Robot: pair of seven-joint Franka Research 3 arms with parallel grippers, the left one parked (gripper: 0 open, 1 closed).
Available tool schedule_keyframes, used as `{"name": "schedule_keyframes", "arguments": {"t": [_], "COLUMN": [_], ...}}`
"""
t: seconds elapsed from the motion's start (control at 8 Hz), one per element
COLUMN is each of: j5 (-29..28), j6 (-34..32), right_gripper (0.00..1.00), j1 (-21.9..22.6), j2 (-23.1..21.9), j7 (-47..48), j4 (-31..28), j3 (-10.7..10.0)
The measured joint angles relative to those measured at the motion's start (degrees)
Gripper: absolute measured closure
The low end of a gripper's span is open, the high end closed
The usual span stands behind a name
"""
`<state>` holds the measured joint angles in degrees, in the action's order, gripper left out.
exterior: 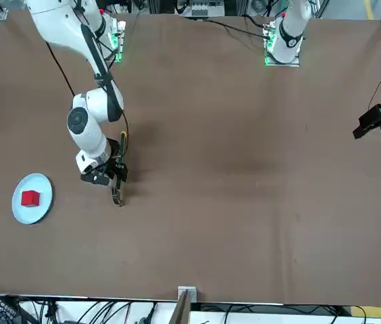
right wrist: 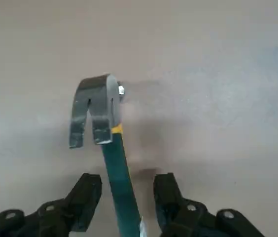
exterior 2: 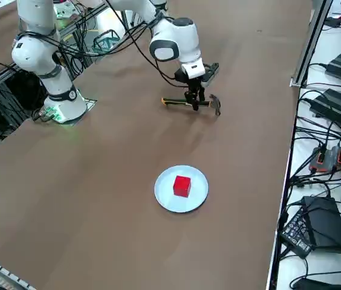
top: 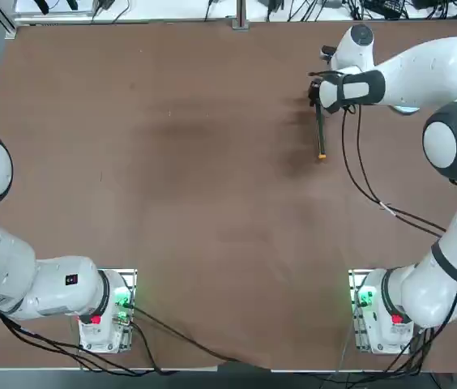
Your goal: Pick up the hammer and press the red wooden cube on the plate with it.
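Note:
My right gripper picks up the hammer by its dark green handle [right wrist: 121, 182] next, to press the red wooden cube on the plate.
The hammer [exterior 2: 185, 103] lies flat on the brown table, its dark green handle [right wrist: 121, 182] ending in the curved metal head [right wrist: 93, 111]. The orange-tipped end [top: 322, 154] points toward the robot's base. My right gripper [right wrist: 127, 178] is down over the handle close to the head, open, with one finger [right wrist: 87, 192] on each side and a small gap to the handle on both. The red wooden cube [exterior 2: 182, 185] rests on the light blue-white plate [exterior 2: 165, 192], a short way to the gripper's left. In the front view the cube [exterior: 30, 198] sits mid-plate [exterior: 38, 212].
In the top view the right arm's forearm [top: 423, 73] covers most of the plate. Cables and boxes [exterior 2: 334, 151] lie on the bench beyond the table's edge. A metal post [exterior 2: 312, 36] stands at that edge.

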<state>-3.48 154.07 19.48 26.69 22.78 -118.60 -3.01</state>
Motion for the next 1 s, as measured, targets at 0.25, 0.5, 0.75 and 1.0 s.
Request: {"name": "schedule_keyframes", "arguments": {"t": [0.25,0.5,0.75,1.0], "j5": [0.02,0.05,0.07,0.20], "j6": [0.06,0.14,0.18,-0.75], "right_gripper": [0.46,0.71,0.79,0.79], "j1": [0.00,0.01,-0.06,-0.22], "j2": [0.78,0.81,0.59,-1.61], "j7": [0.00,-0.02,-0.10,-1.06], "j4": [0.30,0.46,1.07,2.04], "j3": [0.00,0.00,-0.52,-3.35]}}
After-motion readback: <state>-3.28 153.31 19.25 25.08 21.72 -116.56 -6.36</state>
